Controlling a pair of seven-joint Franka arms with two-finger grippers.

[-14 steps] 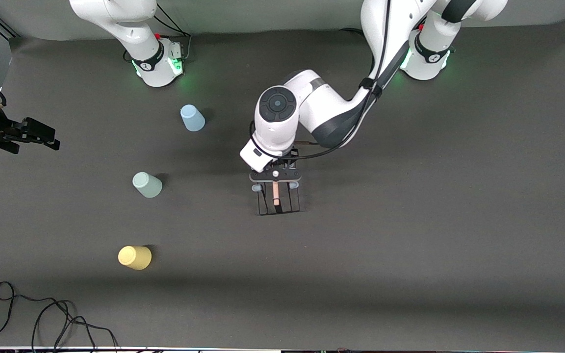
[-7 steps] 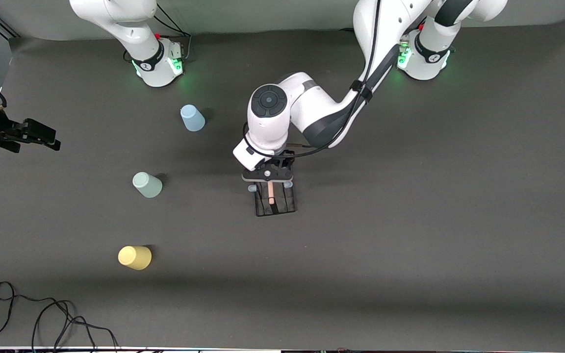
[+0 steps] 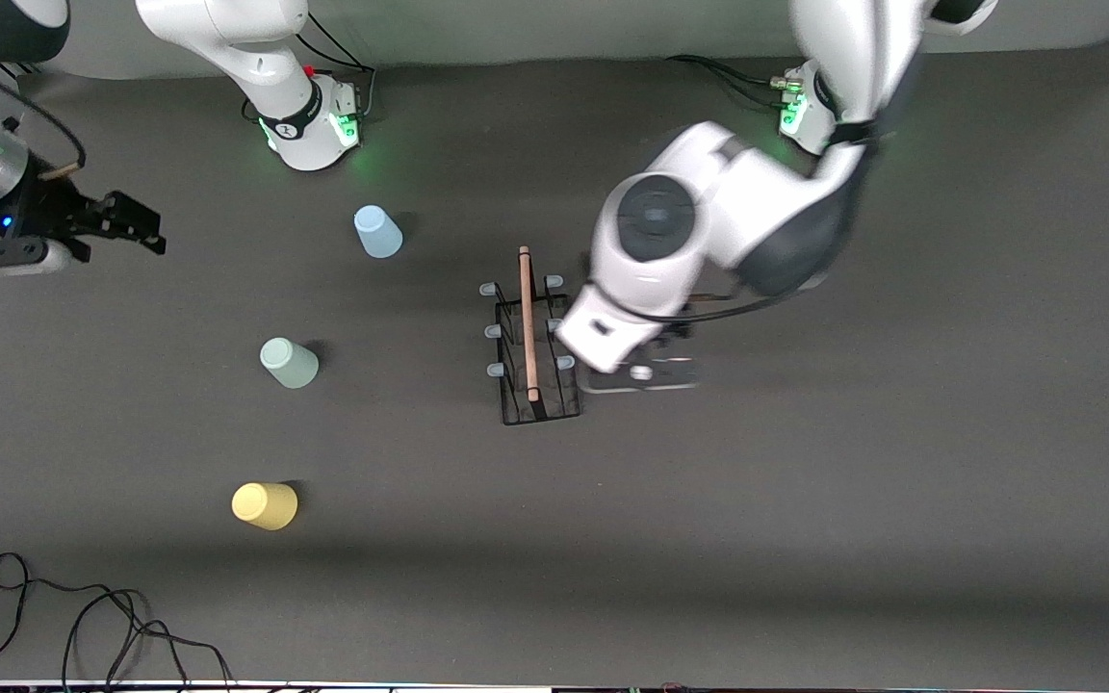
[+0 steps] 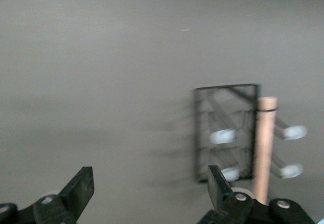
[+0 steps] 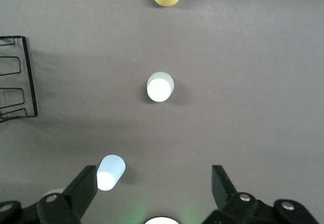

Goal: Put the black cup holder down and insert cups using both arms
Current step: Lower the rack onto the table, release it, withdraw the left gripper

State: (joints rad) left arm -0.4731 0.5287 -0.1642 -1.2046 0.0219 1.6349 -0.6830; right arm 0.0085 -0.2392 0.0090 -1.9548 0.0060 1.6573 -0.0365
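The pale green cup point(image 3: 289, 363) should hang on the black cup holder point(image 3: 528, 348), so my right gripper needs to grab it next by its sides near the cup's closed bottom.
The black cup holder point(image 3: 528, 348) stands on the table's middle, its wooden rod handle point(image 3: 526, 322) on top. It also shows in the left wrist view point(image 4: 228, 133) and at the edge of the right wrist view point(image 5: 17, 77). My left gripper point(image 3: 641, 377) is open and empty point(image 4: 149, 186), just beside the holder toward the left arm's end. My right gripper point(image 3: 141, 226) is open and empty point(image 5: 152, 183), up in the air at the right arm's end. The light blue cup point(image 3: 377, 232), pale green cup point(image 3: 289, 363) and yellow cup point(image 3: 265, 505) stand upside down, apart from the holder.
A black cable point(image 3: 83, 616) lies near the table's front edge at the right arm's end. The arm bases point(image 3: 309, 120) point(image 3: 810, 115) stand along the back edge.
My left gripper let go of the holder's handle and moved away toward the left arm's end. The holder now stands free. My right gripper moved a little toward the table's middle.
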